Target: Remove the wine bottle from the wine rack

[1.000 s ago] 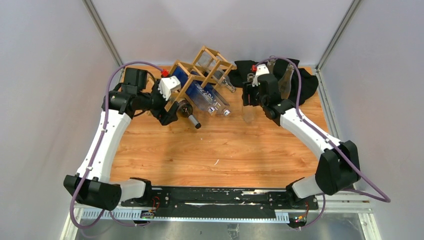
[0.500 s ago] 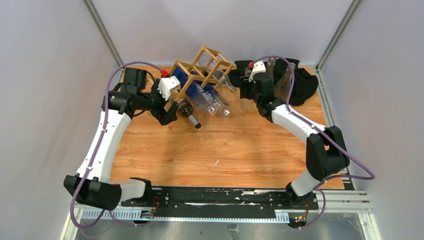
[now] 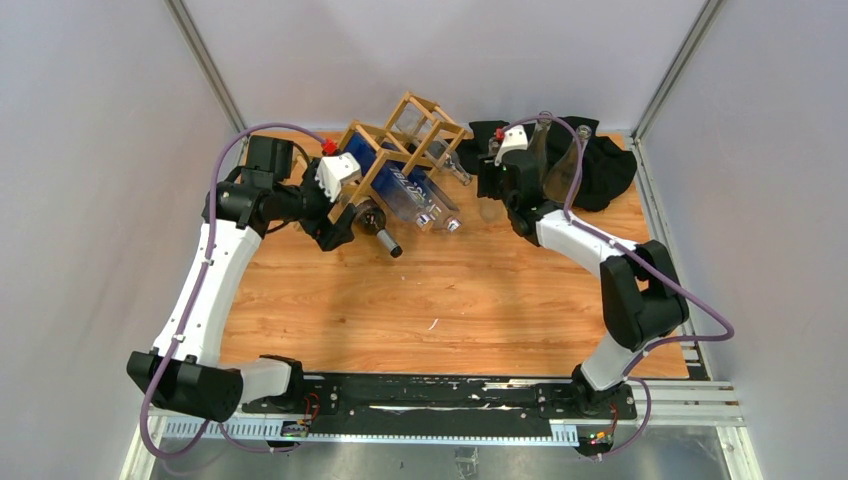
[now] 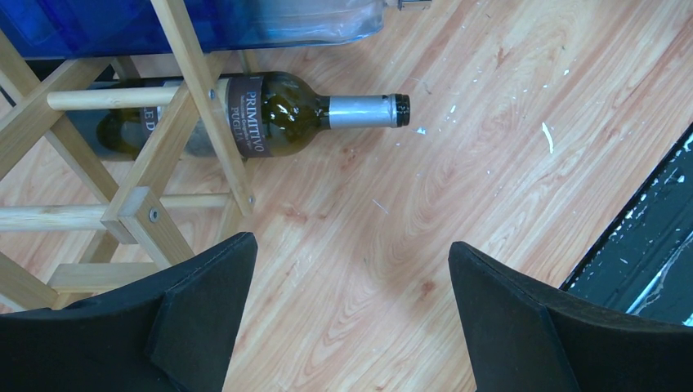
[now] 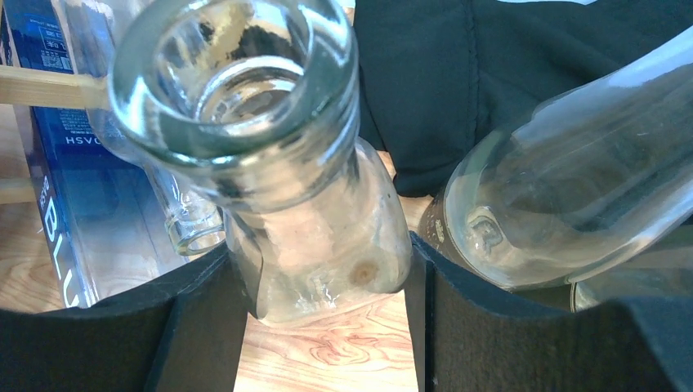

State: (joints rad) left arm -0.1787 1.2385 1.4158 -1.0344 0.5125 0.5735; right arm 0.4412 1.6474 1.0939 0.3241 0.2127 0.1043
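Note:
The clear glass bottle (image 5: 245,98) has its base over flat wood between the rack and the black cloth and would remain standing. It is time for my right gripper to open now.
The wine rack (image 3: 410,135) of light wooden sticks stands at the back of the table. A dark green wine bottle (image 4: 274,114) with a brown label lies in its lowest cell, its neck pointing out over the table (image 3: 385,240). My left gripper (image 4: 351,245) hovers open over bare wood beside the rack (image 4: 192,110), nothing between its fingers. My right gripper (image 5: 323,253) is shut on the body of an upright clear glass bottle (image 5: 245,98) (image 3: 492,190), right of the rack by the black cloth (image 3: 600,170).
A blue bottle (image 3: 400,185) and a clear bottle (image 3: 445,160) lie in the rack's upper cells. Another clear bottle (image 5: 572,180) stands just right of my right fingers, against the black cloth (image 5: 490,73). Frame posts and grey walls close in the back corners.
My right arm has folded in and carried the clear bottle back and a little left, toward the cloth's left edge. The left arm and the dark bottle have not moved.

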